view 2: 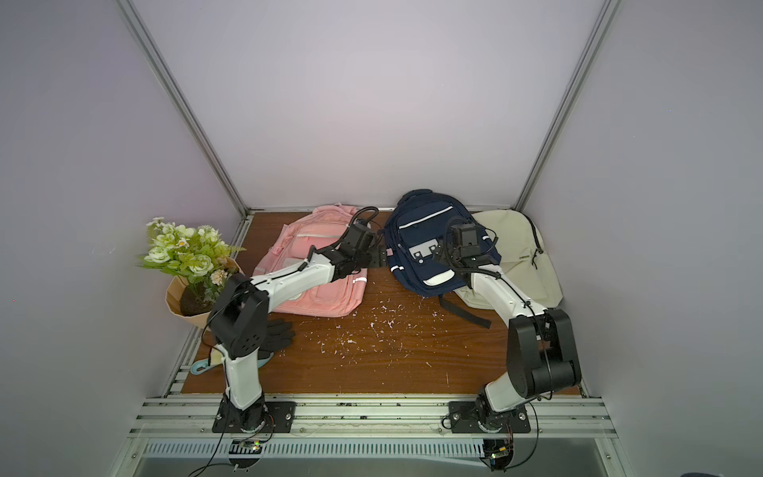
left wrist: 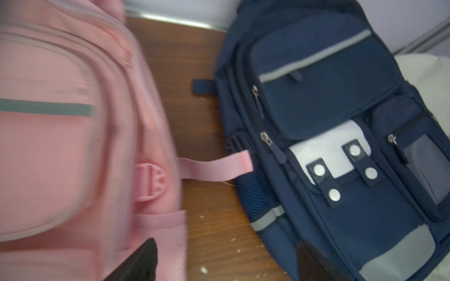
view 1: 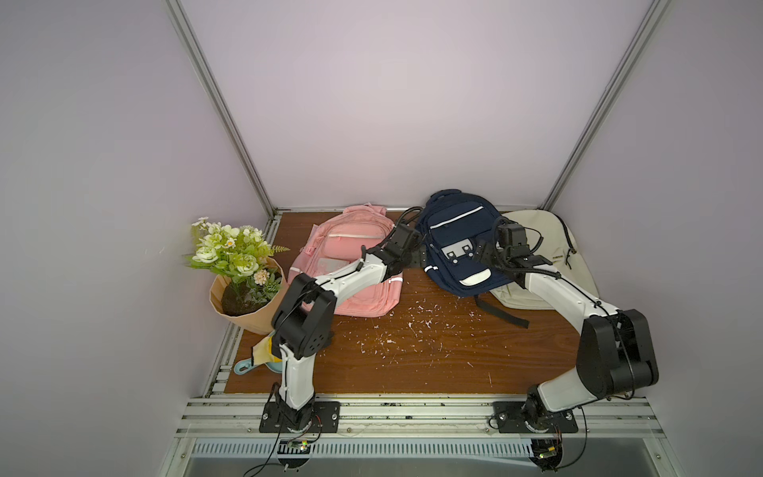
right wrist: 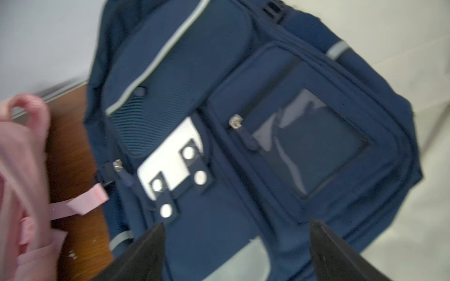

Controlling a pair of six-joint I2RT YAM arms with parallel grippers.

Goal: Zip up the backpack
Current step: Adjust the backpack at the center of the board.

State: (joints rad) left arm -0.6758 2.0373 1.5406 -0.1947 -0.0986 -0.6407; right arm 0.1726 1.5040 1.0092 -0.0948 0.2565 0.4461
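Observation:
My left gripper grabs the navy backpack (view 1: pixel 454 231) by its mesh side facing the pink backpack next, to straighten it. The zipper pulls stay free for zipping.
A navy backpack (view 1: pixel 454 231) (view 2: pixel 417 235) lies face up at the back of the table, partly on a cream one. Its front shows white snap tabs and metal zipper pulls (left wrist: pixel 265 140) (right wrist: pixel 235 121). My left gripper (view 1: pixel 418 259) (left wrist: pixel 226 243) is open at the pack's left side. One finger is over the pink bag, the other over the navy pack's lower corner, with bare table between them. My right gripper (view 1: pixel 479 252) (right wrist: pixel 237 222) is open over the pack's lower front panel. Neither holds anything.
A pink backpack (view 1: pixel 351 243) lies left of the navy one, its strap (left wrist: pixel 214 166) reaching toward it. The cream backpack (view 1: pixel 549 235) is at the right. A potted bouquet (view 1: pixel 231 256), black gloves (view 2: pixel 280 330) and a blue scoop (view 1: pixel 247 365) sit at the left. White flecks litter the wooden table (view 1: pixel 413 351).

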